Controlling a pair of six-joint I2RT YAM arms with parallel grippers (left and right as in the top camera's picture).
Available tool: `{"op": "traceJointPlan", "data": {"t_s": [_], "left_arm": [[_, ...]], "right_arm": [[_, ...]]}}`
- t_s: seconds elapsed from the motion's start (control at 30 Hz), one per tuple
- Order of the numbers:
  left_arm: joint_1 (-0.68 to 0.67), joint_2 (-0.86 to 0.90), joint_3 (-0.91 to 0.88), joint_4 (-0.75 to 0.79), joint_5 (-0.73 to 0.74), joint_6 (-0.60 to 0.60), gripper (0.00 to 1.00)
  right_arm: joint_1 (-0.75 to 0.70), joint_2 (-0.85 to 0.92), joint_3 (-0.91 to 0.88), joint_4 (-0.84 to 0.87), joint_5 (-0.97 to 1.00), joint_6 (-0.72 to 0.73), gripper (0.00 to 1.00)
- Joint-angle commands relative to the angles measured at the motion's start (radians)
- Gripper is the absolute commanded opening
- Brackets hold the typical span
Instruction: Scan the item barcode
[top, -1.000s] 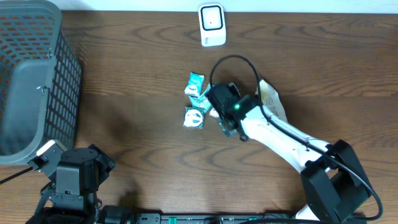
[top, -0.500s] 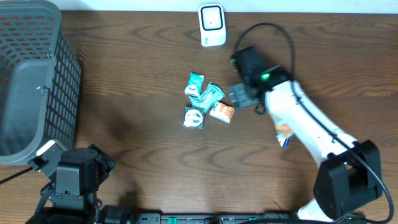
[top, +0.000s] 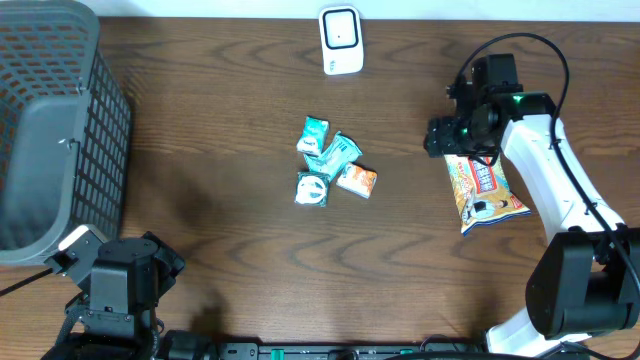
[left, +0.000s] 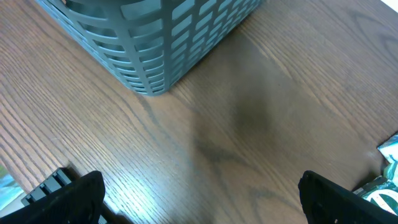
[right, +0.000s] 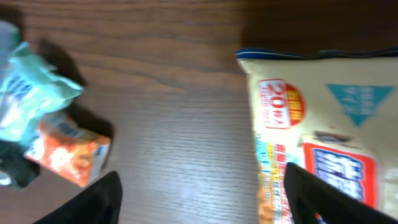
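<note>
My right gripper should next grip the snack bag's edge facing away from the small packets, so its broad sides stay free to turn over.
A cream and orange snack bag (top: 487, 191) lies flat at the right of the table. My right gripper (top: 452, 137) hovers at the bag's upper left corner. The right wrist view shows this gripper (right: 205, 200) open, bare wood between its fingers and one fingertip (right: 329, 196) over the left edge of the bag (right: 323, 118). A white scanner (top: 340, 40) stands at the far edge. My left gripper (left: 202, 205) is open over bare wood at the front left, holding nothing.
Several small packets, teal and orange (top: 331, 165), cluster mid-table; the orange one (right: 68, 155) lies left of the right gripper. A grey mesh basket (top: 50, 120) stands at the far left, its corner (left: 155, 43) ahead of the left gripper.
My right arm has swung away from the packet cluster, right and toward the far edge, to the snack bag's top corner, uncovering the bag. The left arm has not moved.
</note>
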Motion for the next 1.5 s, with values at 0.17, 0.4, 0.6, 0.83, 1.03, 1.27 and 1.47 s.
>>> {"op": "traceJointPlan", "data": {"t_s": [0.17, 0.4, 0.6, 0.83, 1.03, 1.27, 1.47], "left_arm": [[0.007, -0.001, 0.0, -0.003, -0.017, -0.013, 0.98], [0.007, -0.001, 0.0, -0.003, -0.017, -0.013, 0.98], [0.007, -0.001, 0.0, -0.003, -0.017, -0.013, 0.98], [0.007, -0.001, 0.0, -0.003, -0.017, -0.013, 0.98], [0.007, -0.001, 0.0, -0.003, -0.017, -0.013, 0.98], [0.007, -0.001, 0.0, -0.003, -0.017, -0.013, 0.98], [0.007, -0.001, 0.0, -0.003, -0.017, -0.013, 0.98]], "right_arm": [[-0.005, 0.009, 0.01, -0.025, 0.169, 0.024, 0.84], [-0.076, -0.012, 0.031, 0.012, 0.087, 0.05, 0.93], [-0.19, -0.126, 0.063, 0.012, 0.069, 0.034, 0.99], [-0.333, -0.127, 0.049, -0.009, 0.028, -0.108, 0.99], [-0.393, -0.039, 0.029, -0.006, -0.163, -0.195, 0.99], [-0.398, 0.103, 0.028, -0.072, -0.297, -0.204, 0.98], [-0.395, 0.198, 0.026, -0.118, -0.312, -0.204, 0.94]]}}
